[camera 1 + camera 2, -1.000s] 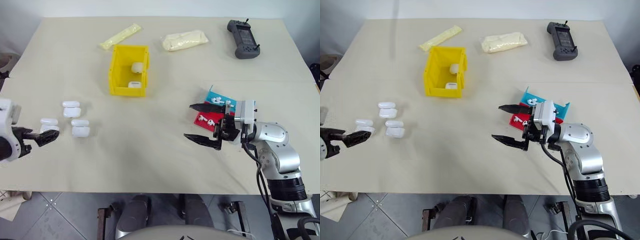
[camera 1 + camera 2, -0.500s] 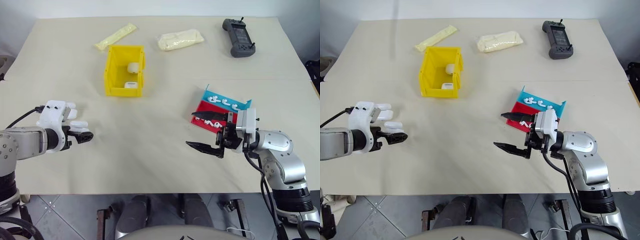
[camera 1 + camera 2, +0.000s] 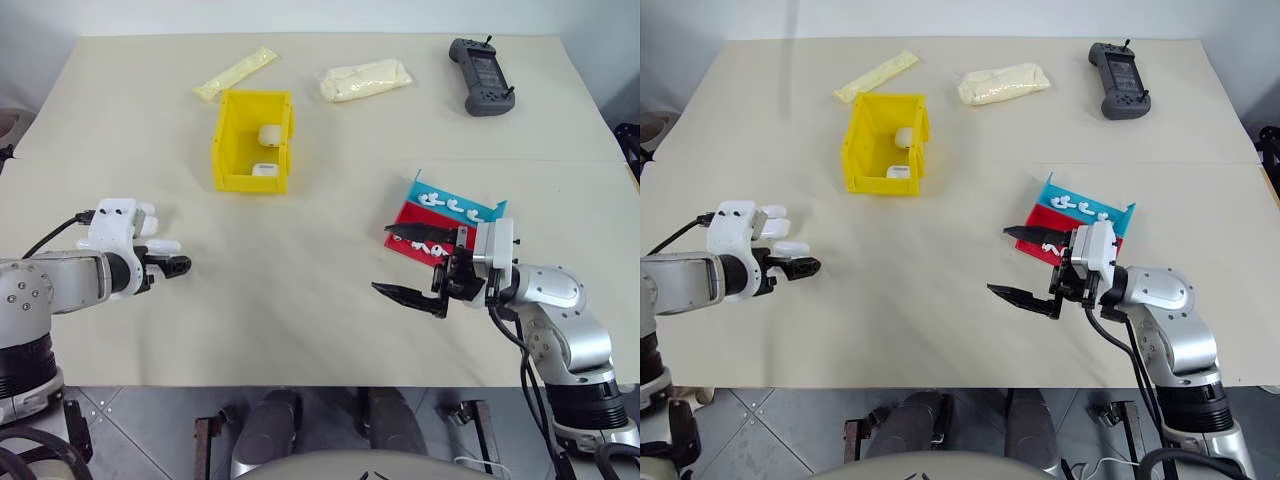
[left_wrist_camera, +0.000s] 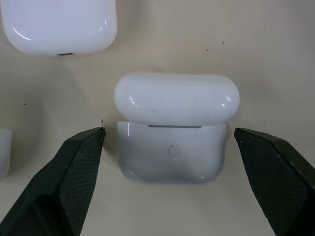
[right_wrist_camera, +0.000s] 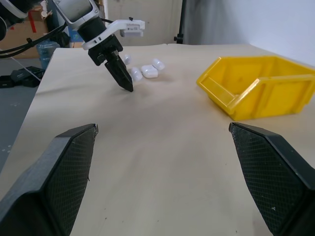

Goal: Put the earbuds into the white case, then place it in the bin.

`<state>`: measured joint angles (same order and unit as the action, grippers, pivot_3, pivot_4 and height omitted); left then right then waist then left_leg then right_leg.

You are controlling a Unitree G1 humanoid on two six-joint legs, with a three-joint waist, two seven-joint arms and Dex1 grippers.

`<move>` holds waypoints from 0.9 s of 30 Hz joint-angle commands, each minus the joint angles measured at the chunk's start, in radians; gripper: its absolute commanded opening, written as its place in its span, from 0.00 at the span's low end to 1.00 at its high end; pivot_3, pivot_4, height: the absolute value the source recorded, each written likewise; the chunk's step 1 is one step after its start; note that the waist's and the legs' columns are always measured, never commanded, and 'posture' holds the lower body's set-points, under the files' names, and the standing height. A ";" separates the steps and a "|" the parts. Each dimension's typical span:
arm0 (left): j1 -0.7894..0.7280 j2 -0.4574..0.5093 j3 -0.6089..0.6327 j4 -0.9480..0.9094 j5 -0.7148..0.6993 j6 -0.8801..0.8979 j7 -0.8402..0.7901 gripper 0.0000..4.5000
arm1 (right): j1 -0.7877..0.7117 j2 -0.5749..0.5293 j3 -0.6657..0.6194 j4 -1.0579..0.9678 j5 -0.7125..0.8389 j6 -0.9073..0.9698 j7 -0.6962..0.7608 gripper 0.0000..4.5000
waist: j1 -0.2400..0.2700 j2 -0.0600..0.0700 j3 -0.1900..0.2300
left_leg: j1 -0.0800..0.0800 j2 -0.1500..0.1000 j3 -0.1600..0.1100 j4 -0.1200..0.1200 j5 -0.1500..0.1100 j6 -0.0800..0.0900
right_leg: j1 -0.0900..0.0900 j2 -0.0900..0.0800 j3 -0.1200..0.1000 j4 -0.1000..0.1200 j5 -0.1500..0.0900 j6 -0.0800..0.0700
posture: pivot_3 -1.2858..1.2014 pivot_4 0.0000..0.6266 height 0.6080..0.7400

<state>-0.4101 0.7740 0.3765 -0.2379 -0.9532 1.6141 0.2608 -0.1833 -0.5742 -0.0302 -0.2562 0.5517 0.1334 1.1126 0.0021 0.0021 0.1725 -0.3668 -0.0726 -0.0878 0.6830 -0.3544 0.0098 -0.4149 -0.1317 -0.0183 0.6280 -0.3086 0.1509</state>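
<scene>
My left gripper's fingers are beside the white case's lower body [image 4: 173,153], under its lid [image 4: 177,99]. They would hold the case if they closed now, so my left gripper needs to close on it.
Several white cases lie at the table's left; one white case [image 4: 172,157], its lid tipped open, sits between the fingers of my open left gripper [image 3: 168,265], which hovers over it without touching. Another case [image 4: 59,24] lies just beyond. The earbuds [image 3: 447,205] rest in a red-and-blue tray [image 3: 408,217] on the right. Just in front of that tray my right gripper [image 3: 385,260] stands open and empty, pointing left. The yellow bin [image 3: 228,140] stands mid-table with two white cases [image 3: 270,135] inside.
At the far edge lie a black handheld controller [image 3: 483,76], a pale plastic pouch [image 3: 365,79] and a long yellowish packet [image 3: 235,73]. Bare table stretches between the two grippers.
My left arm swung in from the table's left edge and settled over the group of cases. The right gripper has stayed in place, open. The head camera shifted slightly.
</scene>
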 commanded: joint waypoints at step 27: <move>0.530 0.021 0.111 -0.310 0.223 -0.862 -0.814 0.62 | -0.038 -0.004 -0.020 -0.001 0.007 -0.020 0.013 1.00 | -0.001 0.001 0.001 | 0.000 0.000 0.000 -0.002 0.000 0.000 | 0.001 -0.001 0.001 -0.007 0.000 -0.001 | 0.52 0.24 1.00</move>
<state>0.1238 0.7776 0.4929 -0.5213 -0.7752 0.8464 -0.4894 -0.2153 -0.5740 -0.0302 -0.2331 0.5501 0.1280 1.1246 0.0007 0.0032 0.1731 -0.3674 -0.0720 -0.0878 0.6816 -0.3544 0.0098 -0.4134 -0.1323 -0.0172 0.6203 -0.3090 0.1502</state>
